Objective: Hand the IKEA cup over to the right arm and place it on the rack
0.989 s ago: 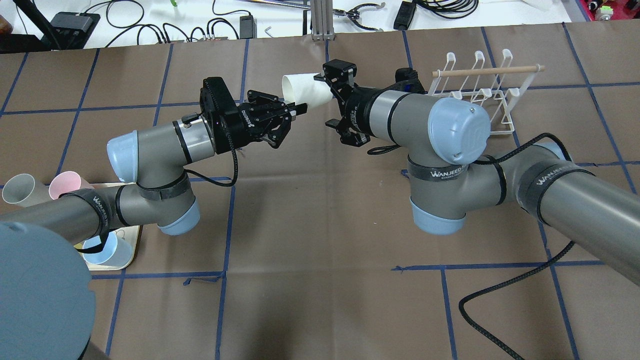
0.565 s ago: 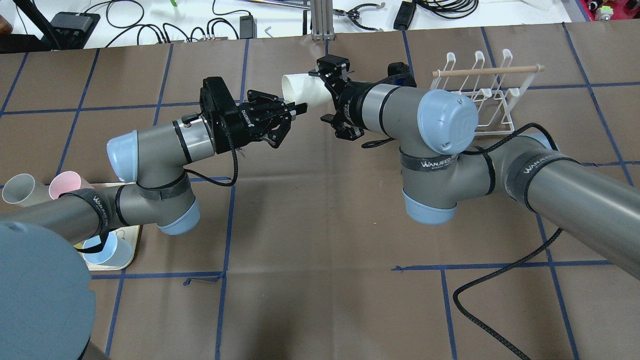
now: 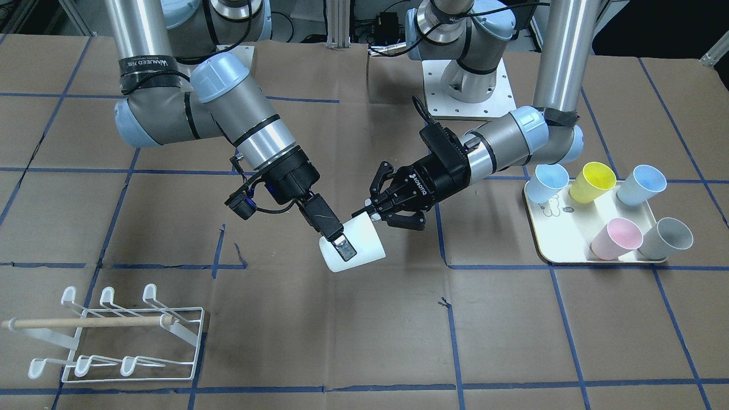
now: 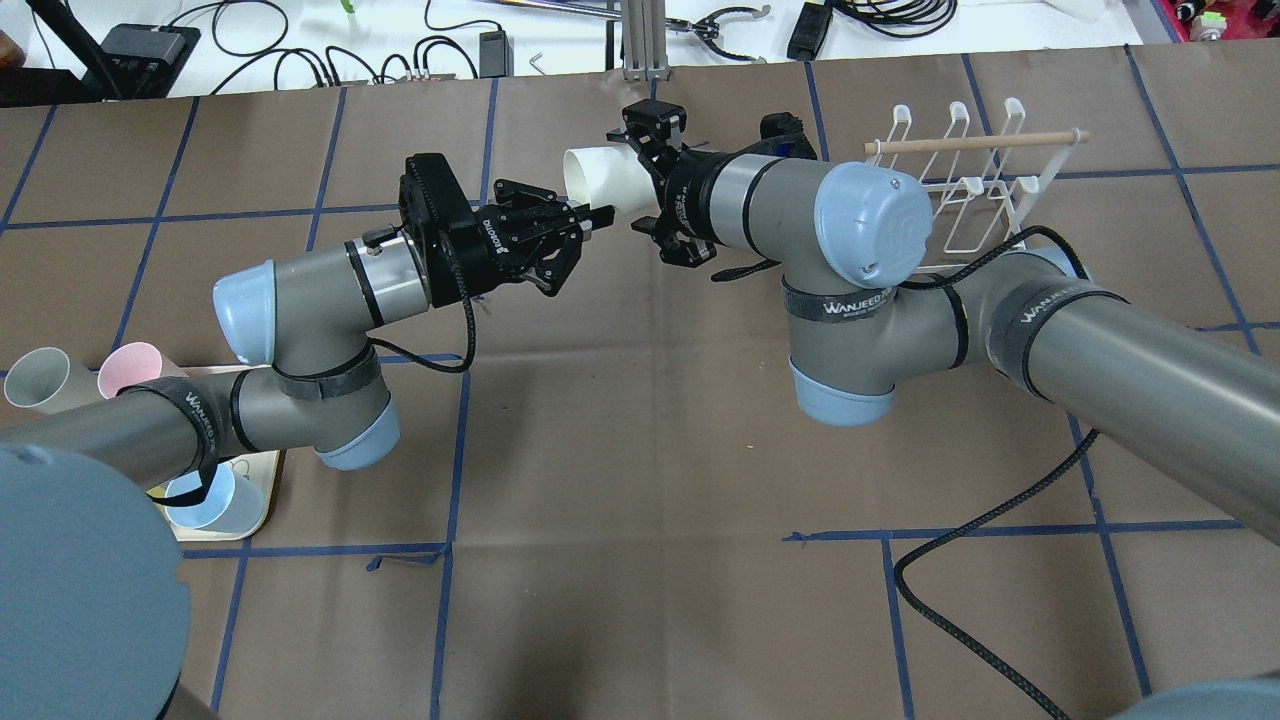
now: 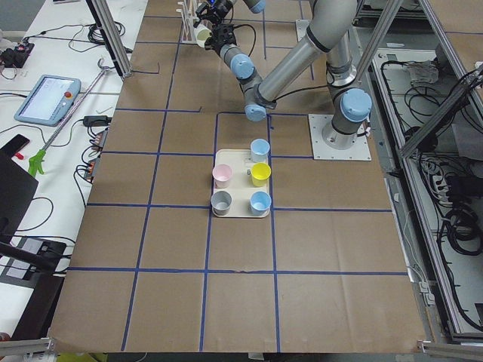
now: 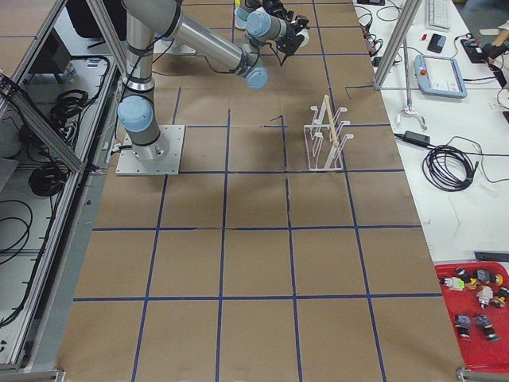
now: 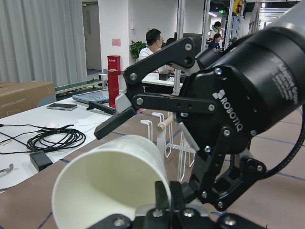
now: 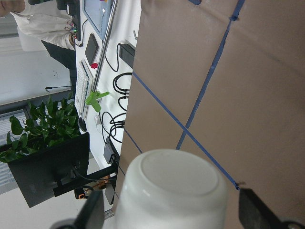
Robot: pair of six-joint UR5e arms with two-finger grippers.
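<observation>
Next, my right gripper grabs the white cup by its closed base end (image 8: 174, 179), to set the cup on the rack.
A white cup (image 4: 598, 178) hangs in mid-air on its side. My left gripper (image 4: 597, 215) is shut on the cup's rim (image 3: 364, 216), one finger inside the mouth, as the left wrist view (image 7: 162, 202) shows. My right gripper (image 4: 642, 183) on the right arm (image 4: 860, 225) is open and straddles the cup's closed end. In the right wrist view its fingers (image 8: 93, 212) stand on either side of the cup's base (image 8: 178, 183) with small gaps. One finger (image 3: 331, 229) lies over the cup. The white wire rack (image 4: 960, 190) stands at the far right, and also shows in the front view (image 3: 114, 336).
A cream tray (image 3: 561, 257) with several coloured cups sits on my left side; it is partly hidden under my left arm in the overhead view (image 4: 245, 520). A black cable (image 4: 960, 640) trails over the brown table by my right arm.
My right arm has moved left toward the cup, bringing its open fingers further along the cup's closed end. My left arm and the cup have stayed still.
</observation>
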